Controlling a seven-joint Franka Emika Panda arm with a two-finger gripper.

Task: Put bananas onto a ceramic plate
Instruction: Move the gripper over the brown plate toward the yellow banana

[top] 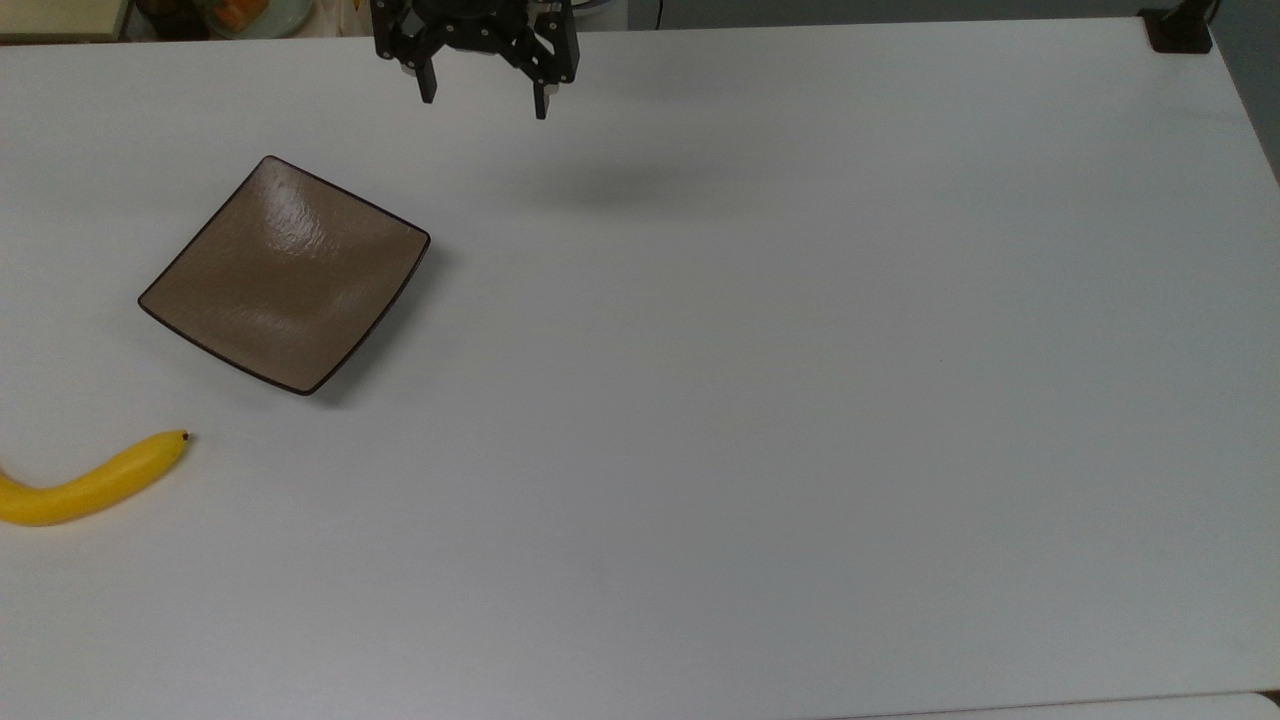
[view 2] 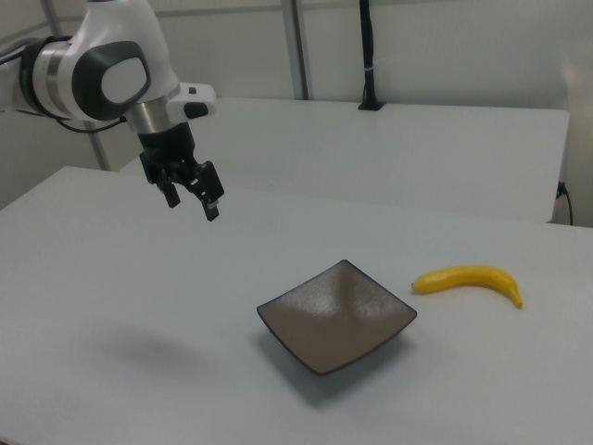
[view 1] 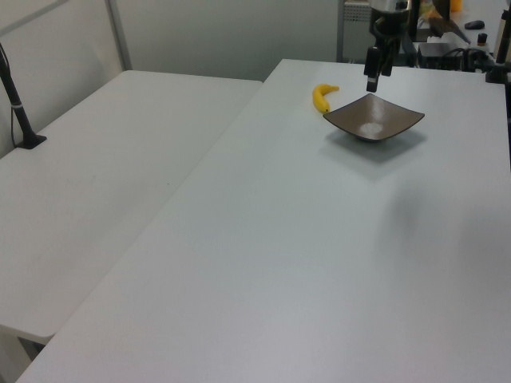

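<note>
The banana should go on the ceramic plate (view 1: 374, 121), so next I need to take hold of the banana around its middle.
A yellow banana (top: 85, 483) lies on the white table at the top view's far left edge, below the plate; it also lies beyond the plate (view 1: 322, 96) in the left view and to the right of it (view 2: 471, 280) in the right view. The brown square ceramic plate (top: 285, 272) (view 1: 374, 121) (view 2: 336, 315) is bare. My gripper (top: 483, 105) (view 2: 192, 204) hangs open and holds nothing, high above the table, up and to the right of the plate in the top view. In the left view the gripper (view 1: 372, 78) hangs just above the plate's far corner.
The white table (top: 760, 400) spreads wide to the top view's right. A second white table (view 1: 104, 167) adjoins it in the left view. A black post (view 1: 17, 104) stands on that one. Clutter sits past the far edge (top: 230, 15).
</note>
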